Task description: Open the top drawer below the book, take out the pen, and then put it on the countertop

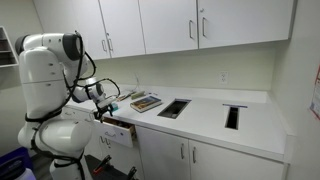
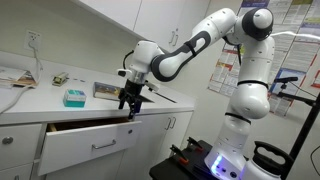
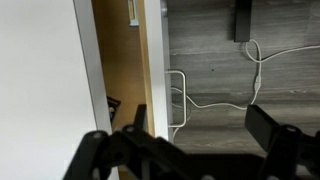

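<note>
I need to grip the top drawer (image 2: 92,143) next with my gripper by the upper edge of its white front to pull it further open.
The top drawer (image 2: 92,143) is pulled out under the white countertop (image 2: 60,108); it also shows in an exterior view (image 1: 121,129). The wrist view looks down on its wooden inside (image 3: 122,60), white front (image 3: 155,50) and silver handle (image 3: 178,100). The brownish book (image 1: 146,102) lies on the countertop (image 1: 205,115) above it and shows in the other exterior view too (image 2: 106,90). My gripper (image 2: 130,107) hangs just above the drawer's outer edge, open and empty (image 3: 205,125), one finger over the inside, one beyond the front. A small dark object (image 3: 112,103) lies in the drawer; I cannot tell whether it is the pen.
A teal box (image 2: 74,97) and pale papers (image 2: 15,80) lie on the countertop near the book. Two dark cut-outs (image 1: 174,108) (image 1: 232,116) sit further along. White cupboard doors (image 1: 160,25) hang above. A white cable (image 3: 215,95) lies on the grey floor.
</note>
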